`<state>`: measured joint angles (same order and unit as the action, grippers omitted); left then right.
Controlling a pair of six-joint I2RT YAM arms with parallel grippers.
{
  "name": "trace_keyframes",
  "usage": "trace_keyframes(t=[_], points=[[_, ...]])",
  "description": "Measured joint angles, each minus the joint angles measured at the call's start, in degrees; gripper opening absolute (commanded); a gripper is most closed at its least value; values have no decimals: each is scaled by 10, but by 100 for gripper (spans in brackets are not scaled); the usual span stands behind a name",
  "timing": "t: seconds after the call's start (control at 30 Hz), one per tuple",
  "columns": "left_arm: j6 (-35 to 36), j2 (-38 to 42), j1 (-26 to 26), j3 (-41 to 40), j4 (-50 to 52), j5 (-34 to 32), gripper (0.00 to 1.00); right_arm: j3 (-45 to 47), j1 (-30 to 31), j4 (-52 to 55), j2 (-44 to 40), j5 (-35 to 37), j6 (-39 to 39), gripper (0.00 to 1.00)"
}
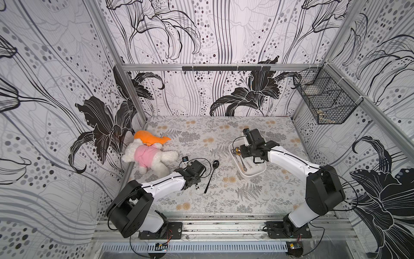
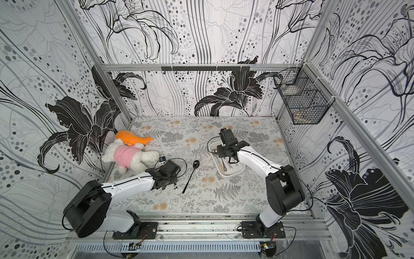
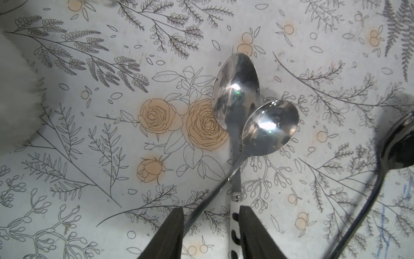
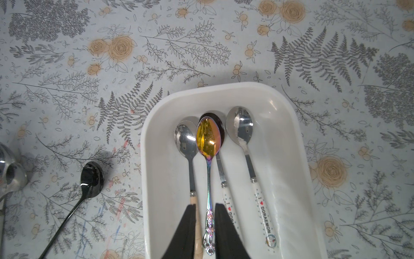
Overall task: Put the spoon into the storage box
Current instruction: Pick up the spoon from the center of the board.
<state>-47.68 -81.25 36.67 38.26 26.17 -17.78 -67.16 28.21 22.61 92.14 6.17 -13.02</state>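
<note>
My left gripper grabs the plain steel spoon by its handle next, bowl pointing ahead, to lay it bowl-first into the storage box (image 1: 251,175).
The white storage box (image 1: 251,175) (image 2: 230,175) (image 4: 201,89) lies right of the table's middle and holds several spoons. My right gripper (image 1: 243,153) (image 4: 205,205) is over the box, partly open at the ornate handle of a gold iridescent spoon (image 4: 207,136); its bowl sits above the other spoons. A black spoon (image 1: 216,163) (image 2: 196,163) (image 4: 91,177) lies on the table between the arms. My left gripper (image 1: 195,177) (image 3: 210,209) is low beside it, open. Its fingers straddle the handles of two steel spoons: a plain one (image 3: 268,127) and a spotted white-handled one (image 3: 237,89).
A white plush toy (image 1: 147,154) in pink, with a separate orange toy beside it, lies by the left wall. A black wire-mesh basket (image 1: 324,98) hangs on the right wall. A black hook rail (image 1: 226,68) runs along the back wall.
</note>
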Motion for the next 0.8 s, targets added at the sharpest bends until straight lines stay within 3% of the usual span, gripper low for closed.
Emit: trace_keyframes(t=[0.4, 0.8], points=[[1, -6, -4, -29, -7, 8, 46, 0, 0, -1, 5, -5, 0, 20], [10, -56, 35, 22, -23, 40, 45, 3, 0, -5, 5, -6, 0, 20]])
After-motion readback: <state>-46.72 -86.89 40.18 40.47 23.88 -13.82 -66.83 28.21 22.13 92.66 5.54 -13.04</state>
